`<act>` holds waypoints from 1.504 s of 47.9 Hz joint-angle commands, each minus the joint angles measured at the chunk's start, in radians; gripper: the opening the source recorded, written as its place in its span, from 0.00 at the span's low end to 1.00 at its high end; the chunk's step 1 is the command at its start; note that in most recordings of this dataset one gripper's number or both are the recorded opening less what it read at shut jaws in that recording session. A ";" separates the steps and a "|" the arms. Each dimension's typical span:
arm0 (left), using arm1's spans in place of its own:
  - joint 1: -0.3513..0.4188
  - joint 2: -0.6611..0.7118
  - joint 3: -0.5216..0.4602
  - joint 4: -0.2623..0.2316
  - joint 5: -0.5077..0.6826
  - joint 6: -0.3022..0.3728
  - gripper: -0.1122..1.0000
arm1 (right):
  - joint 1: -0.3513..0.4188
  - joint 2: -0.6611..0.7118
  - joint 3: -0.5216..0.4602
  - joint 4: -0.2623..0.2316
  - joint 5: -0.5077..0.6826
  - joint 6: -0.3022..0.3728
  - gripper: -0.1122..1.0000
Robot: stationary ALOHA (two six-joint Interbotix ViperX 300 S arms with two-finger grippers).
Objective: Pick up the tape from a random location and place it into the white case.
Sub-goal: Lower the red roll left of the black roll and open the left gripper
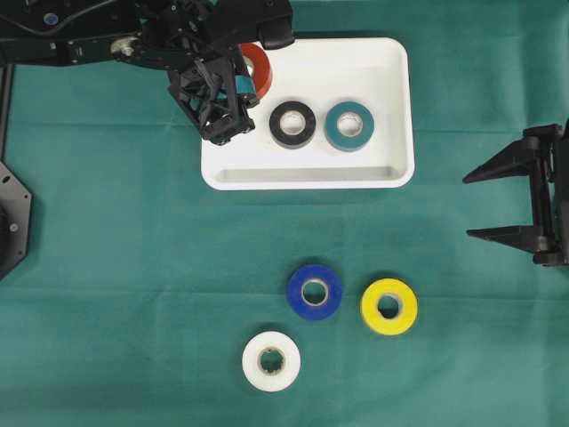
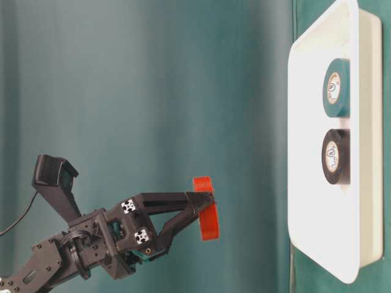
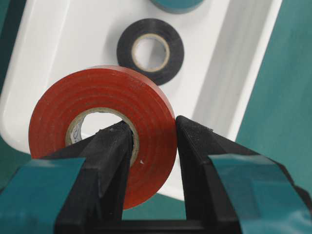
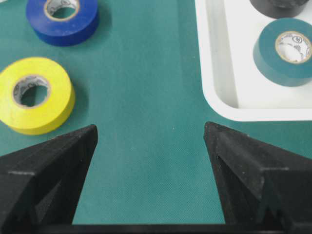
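Note:
The red tape [image 3: 151,112] hangs high above the white case's bottom in the left wrist view, so it needs to go down about 15 cm before my left gripper releases it.
My left gripper [image 3: 153,127] is shut on a red tape roll [image 3: 97,97], one finger through its core and the other on its outer side. In the overhead view the red tape [image 1: 259,68] hangs over the left end of the white case [image 1: 391,169]; the table-level view shows the red tape [image 2: 208,213] held clear above the case [image 2: 305,152]. A black roll [image 1: 292,124] and a teal roll [image 1: 349,125] lie inside the case. My right gripper [image 1: 468,206] stands open at the right edge, nothing between its fingers [image 4: 58,156].
Three loose rolls lie on the green cloth in front of the case: blue [image 1: 315,291], yellow [image 1: 388,306] and white [image 1: 271,360]. The blue roll [image 4: 62,18] and yellow roll [image 4: 35,95] also show ahead of my right gripper.

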 commanded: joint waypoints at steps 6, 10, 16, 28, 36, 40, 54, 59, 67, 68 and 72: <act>0.003 -0.017 -0.021 0.003 -0.006 0.000 0.30 | 0.002 0.005 -0.018 -0.003 -0.003 -0.002 0.86; 0.003 -0.017 -0.020 0.003 -0.006 0.000 0.30 | 0.000 0.005 -0.018 -0.003 -0.005 -0.002 0.86; 0.002 -0.009 -0.009 0.002 -0.017 0.000 0.30 | 0.002 0.005 -0.018 -0.003 -0.005 0.000 0.86; 0.003 0.055 0.064 0.000 -0.138 -0.002 0.30 | 0.002 0.005 -0.018 -0.003 -0.003 0.000 0.86; 0.003 0.120 0.120 -0.002 -0.225 -0.003 0.30 | 0.002 0.005 -0.018 -0.003 -0.005 0.000 0.86; 0.003 0.146 0.133 -0.002 -0.265 -0.003 0.30 | 0.000 0.005 -0.017 -0.003 -0.003 0.000 0.86; 0.006 0.222 0.161 -0.003 -0.314 -0.005 0.30 | 0.000 0.005 -0.017 -0.003 -0.003 0.000 0.86; 0.006 0.235 0.161 -0.003 -0.314 -0.003 0.30 | 0.000 0.005 -0.017 -0.003 -0.003 0.000 0.86; 0.005 0.235 0.158 -0.003 -0.314 -0.002 0.30 | 0.000 0.005 -0.017 -0.003 -0.005 0.000 0.86; 0.005 0.235 0.158 -0.005 -0.314 -0.003 0.30 | 0.000 0.005 -0.018 -0.003 -0.005 0.000 0.86; 0.006 0.235 0.158 -0.003 -0.314 -0.003 0.30 | 0.000 0.005 -0.018 -0.003 -0.005 0.000 0.86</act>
